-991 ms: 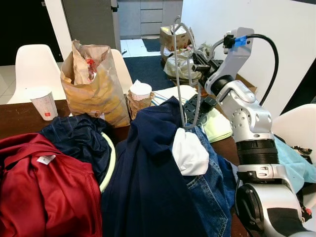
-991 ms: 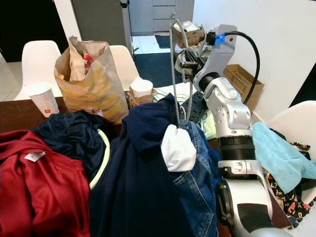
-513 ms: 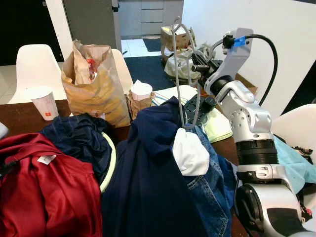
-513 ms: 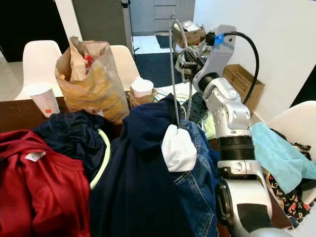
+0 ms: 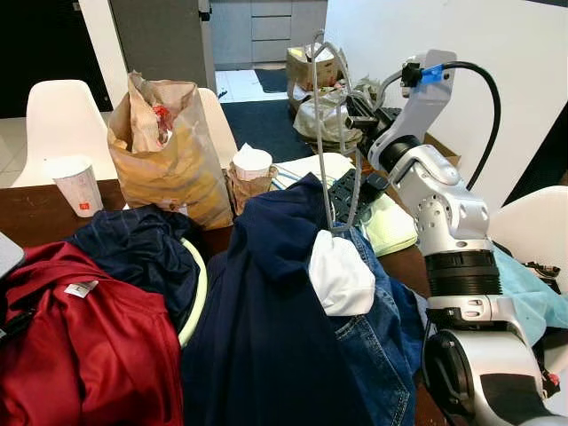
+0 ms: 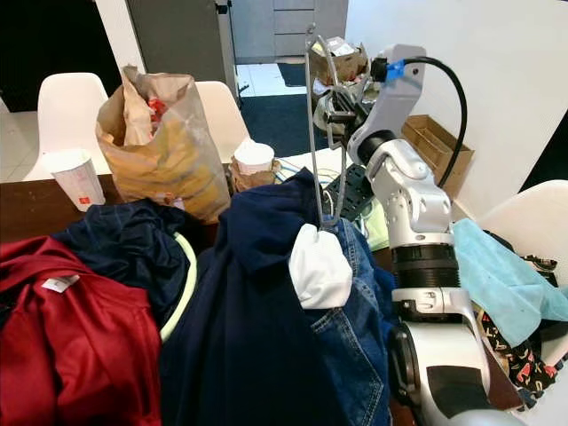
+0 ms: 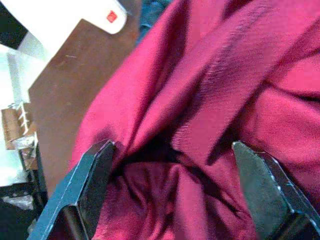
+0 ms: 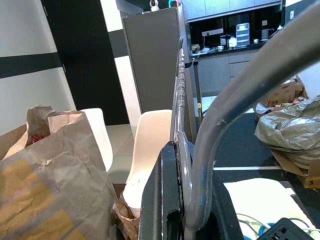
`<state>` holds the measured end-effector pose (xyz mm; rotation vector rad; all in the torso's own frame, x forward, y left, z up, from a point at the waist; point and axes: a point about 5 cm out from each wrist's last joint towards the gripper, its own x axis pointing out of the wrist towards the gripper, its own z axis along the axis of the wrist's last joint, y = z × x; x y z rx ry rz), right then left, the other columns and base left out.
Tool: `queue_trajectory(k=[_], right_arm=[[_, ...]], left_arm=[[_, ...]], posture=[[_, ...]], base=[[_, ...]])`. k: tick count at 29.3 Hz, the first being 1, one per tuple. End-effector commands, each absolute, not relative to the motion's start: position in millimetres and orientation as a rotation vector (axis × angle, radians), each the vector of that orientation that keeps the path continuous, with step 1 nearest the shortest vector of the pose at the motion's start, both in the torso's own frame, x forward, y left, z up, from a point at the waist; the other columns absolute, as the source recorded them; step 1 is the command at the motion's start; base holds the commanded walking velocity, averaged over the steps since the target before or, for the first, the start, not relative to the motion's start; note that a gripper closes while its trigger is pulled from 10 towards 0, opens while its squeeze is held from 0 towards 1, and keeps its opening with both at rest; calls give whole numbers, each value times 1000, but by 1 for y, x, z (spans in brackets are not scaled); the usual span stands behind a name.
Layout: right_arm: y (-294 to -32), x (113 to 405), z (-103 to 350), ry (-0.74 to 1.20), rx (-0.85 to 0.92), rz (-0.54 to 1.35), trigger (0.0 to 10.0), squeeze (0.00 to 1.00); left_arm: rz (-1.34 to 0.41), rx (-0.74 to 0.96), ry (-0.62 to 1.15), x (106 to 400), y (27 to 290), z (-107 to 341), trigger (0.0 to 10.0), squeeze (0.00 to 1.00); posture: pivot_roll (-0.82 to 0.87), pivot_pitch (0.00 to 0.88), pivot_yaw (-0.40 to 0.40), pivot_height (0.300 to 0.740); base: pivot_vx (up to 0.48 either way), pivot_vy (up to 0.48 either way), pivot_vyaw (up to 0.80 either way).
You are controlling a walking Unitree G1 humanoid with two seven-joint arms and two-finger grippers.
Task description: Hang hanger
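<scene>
My left gripper needs to pinch the red garment by its raised fold [image 7: 192, 137] next, while the rest of the garment lies slack across the table.
A grey wire hanger [image 5: 317, 133] stands upright over the clothes pile, its lower end at the white cloth [image 5: 342, 275] on top of blue jeans, beside a navy garment [image 5: 266, 311]. My right gripper [image 5: 358, 111] is raised beyond the pile and shut on the hanger's upper part; the right wrist view shows the hanger [image 8: 220, 115] clamped between the fingers [image 8: 160, 200]. A red garment [image 5: 80, 346] lies at the near left. My left gripper [image 7: 175, 165] is open just over the red garment [image 7: 225, 75], one finger [image 7: 95, 175] on each side of a fold.
On the brown table [image 5: 35, 213] stand a crumpled paper bag [image 5: 164, 151], a paper cup [image 5: 78, 185] and a second cup [image 5: 253, 164]. White chairs [image 5: 62, 115] sit behind it. A pale green cloth [image 5: 390, 222] and a light blue cloth [image 5: 532, 302] lie at the right.
Part of my left arm has come further into view at the left edge over the red garment, which has shifted slightly. The right arm and hanger have stayed put.
</scene>
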<state>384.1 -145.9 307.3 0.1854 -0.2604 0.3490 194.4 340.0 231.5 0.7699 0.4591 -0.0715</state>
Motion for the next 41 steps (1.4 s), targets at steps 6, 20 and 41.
queue_trajectory(k=[6,20,41], right_arm=[[-146,384,304,-248,184,343,10000,0],[-146,384,307,-254,181,346,10000,0],[-146,384,307,-258,185,339,10000,0]], left_arm=[[39,819,320,209,342,237,10000,0],[6,743,289,222,329,208,0,0],[-81,573,-52,231,303,274,0,0]], posture=[[20,2,-26,736],[13,0,-28,736],[20,0,-26,736]], base=[[0,0,0],[0,0,0],[0,0,0]])
